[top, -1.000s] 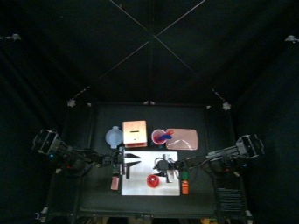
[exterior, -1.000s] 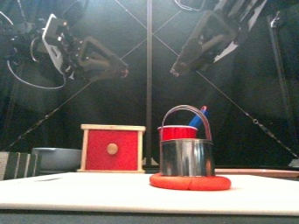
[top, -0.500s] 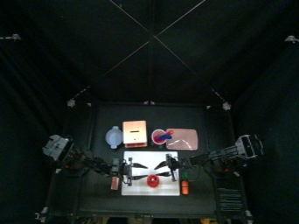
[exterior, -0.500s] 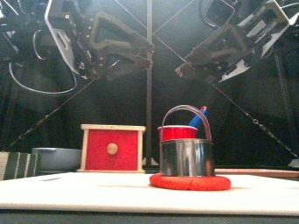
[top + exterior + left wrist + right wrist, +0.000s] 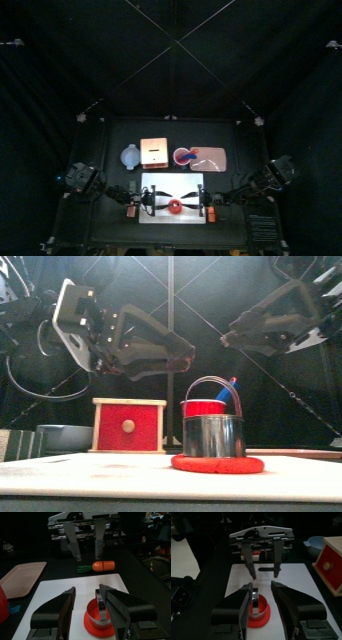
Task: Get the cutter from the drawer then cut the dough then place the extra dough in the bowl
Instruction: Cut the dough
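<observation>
I will press the cutter through the red dough, so my left gripper will next grab the cutter (image 5: 98, 609) by its arched metal handle (image 5: 101, 603).
The round metal cutter (image 5: 214, 434) stands upright on the red dough ring (image 5: 217, 464), on the white cutting board (image 5: 174, 215). The wrist views show the cutter (image 5: 98, 609) and the dough (image 5: 261, 616) just ahead of each pair of jaws. In the top view my left gripper (image 5: 147, 197) hangs open to the left of the cutter (image 5: 175, 205) and my right gripper (image 5: 201, 197) hangs open to its right. Both are above the board and neither touches it. Open jaws and nothing between them: the left gripper (image 5: 87, 589) and the right gripper (image 5: 263, 586).
Behind the board stand the blue-grey bowl (image 5: 130, 155), the wooden box (image 5: 154, 153) with its red drawer front (image 5: 128, 426) shut, and the pink tray (image 5: 214, 158) with the red cup (image 5: 186, 155). A toy carrot (image 5: 103, 564) lies off the board's right edge.
Both arms have come down and toward the front. The grippers now hang lower on either side of the cutter. The cutter and dough have not moved.
</observation>
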Action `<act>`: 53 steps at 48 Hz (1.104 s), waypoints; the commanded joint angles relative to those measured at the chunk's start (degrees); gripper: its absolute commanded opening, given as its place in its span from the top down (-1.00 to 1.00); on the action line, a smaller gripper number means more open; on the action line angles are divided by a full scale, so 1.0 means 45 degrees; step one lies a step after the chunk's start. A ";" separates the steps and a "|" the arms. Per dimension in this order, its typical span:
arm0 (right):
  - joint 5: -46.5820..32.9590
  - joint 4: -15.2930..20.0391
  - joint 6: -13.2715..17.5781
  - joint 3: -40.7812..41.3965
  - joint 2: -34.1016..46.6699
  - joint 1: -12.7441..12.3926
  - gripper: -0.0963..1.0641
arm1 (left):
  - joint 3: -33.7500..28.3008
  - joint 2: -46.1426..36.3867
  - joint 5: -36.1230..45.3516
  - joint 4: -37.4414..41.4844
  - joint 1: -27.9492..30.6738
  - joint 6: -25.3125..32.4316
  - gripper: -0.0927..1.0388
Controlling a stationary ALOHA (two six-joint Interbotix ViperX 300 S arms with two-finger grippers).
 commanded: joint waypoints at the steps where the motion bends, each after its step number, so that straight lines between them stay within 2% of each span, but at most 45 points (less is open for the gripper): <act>1: -0.0820 0.0137 0.0020 -0.0273 0.0625 0.0098 -0.46 | -0.0371 0.0020 0.0176 0.0000 0.0039 0.0000 -0.61; 10: -0.1504 0.0117 0.0059 -0.0684 0.1680 0.0098 -0.46 | -0.0781 0.0156 0.0801 0.0020 0.0020 0.0000 -0.61; 18: -0.1523 0.0117 0.0059 -0.0840 0.1934 0.0137 -0.46 | -0.0996 0.0234 0.1406 0.0000 -0.0059 0.0000 -0.60; 42: -0.1543 0.0156 0.0117 -0.1172 0.2480 0.0352 -0.46 | -0.1016 0.0371 0.1504 -0.0254 -0.0156 -0.0020 -0.60; 53: -0.1289 0.0469 0.0117 -0.1230 0.2695 0.0430 -0.46 | -0.1035 0.0371 0.1582 -0.0313 -0.0586 -0.0020 -0.60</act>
